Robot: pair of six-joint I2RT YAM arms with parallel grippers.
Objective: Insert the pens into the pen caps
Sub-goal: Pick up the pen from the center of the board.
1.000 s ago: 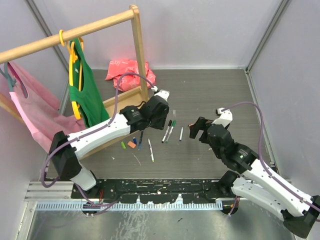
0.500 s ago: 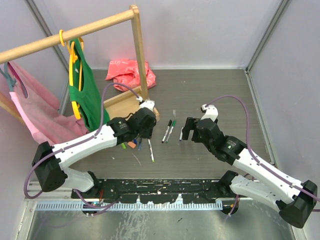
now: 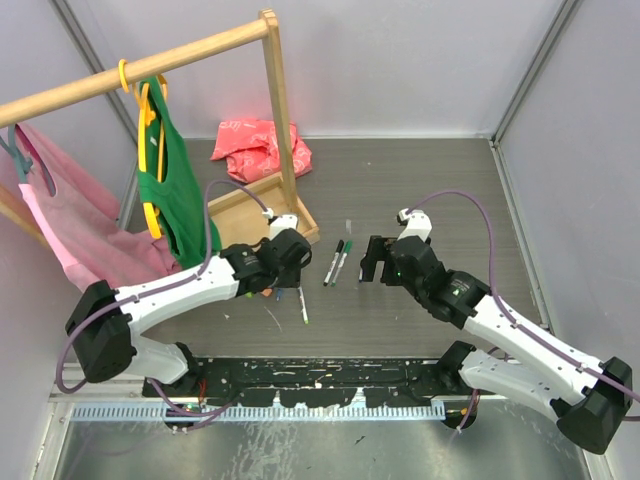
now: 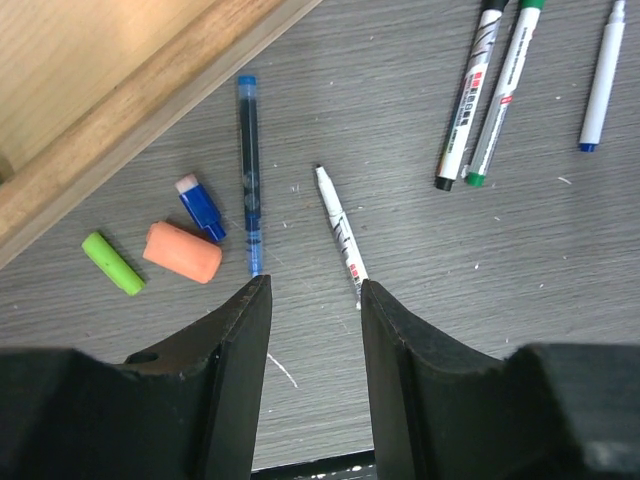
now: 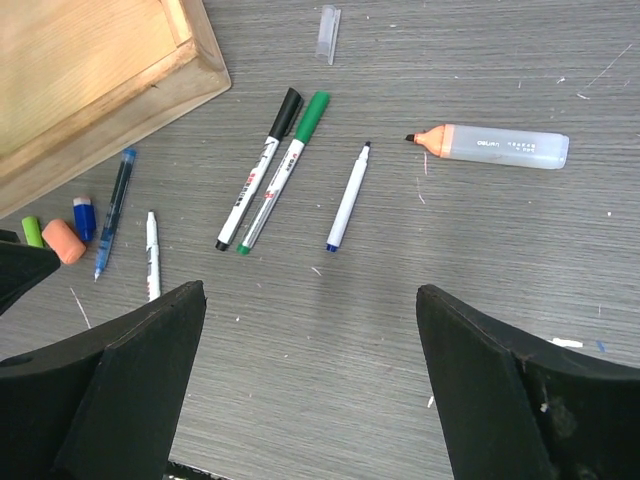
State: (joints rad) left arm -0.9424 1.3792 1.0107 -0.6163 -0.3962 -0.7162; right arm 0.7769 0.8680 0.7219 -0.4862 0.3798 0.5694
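Next, my left gripper will grab the thin white pen (image 3: 303, 305) (image 4: 338, 230) across its middle, so the half with the black tip stays free and I can hand the pen to my right gripper.
In the left wrist view, a green cap (image 4: 112, 263), an orange cap (image 4: 182, 252) and a blue cap (image 4: 201, 207) lie beside a blue pen (image 4: 248, 170). A thin white pen (image 4: 338, 230) with a bare black tip lies just ahead of my left gripper (image 4: 315, 290), which is open with only table between its fingers. Farther right lie a black-capped pen (image 5: 258, 170), a green-capped pen (image 5: 283, 170) and a white pen with a blue end (image 5: 347, 198). My right gripper (image 5: 310, 300) hovers wide open just short of these three, holding nothing.
An orange highlighter (image 5: 495, 147) and a clear cap (image 5: 328, 20) lie beyond the pens. The wooden base (image 3: 250, 205) of the clothes rack borders the caps at the back left. A red cloth (image 3: 262, 145) lies behind it. A green garment (image 3: 170, 190) hangs at the left.
My left gripper has come back and to the left, from over the pens to above the caps and thin white pen. My right gripper has shifted left toward the three pens.
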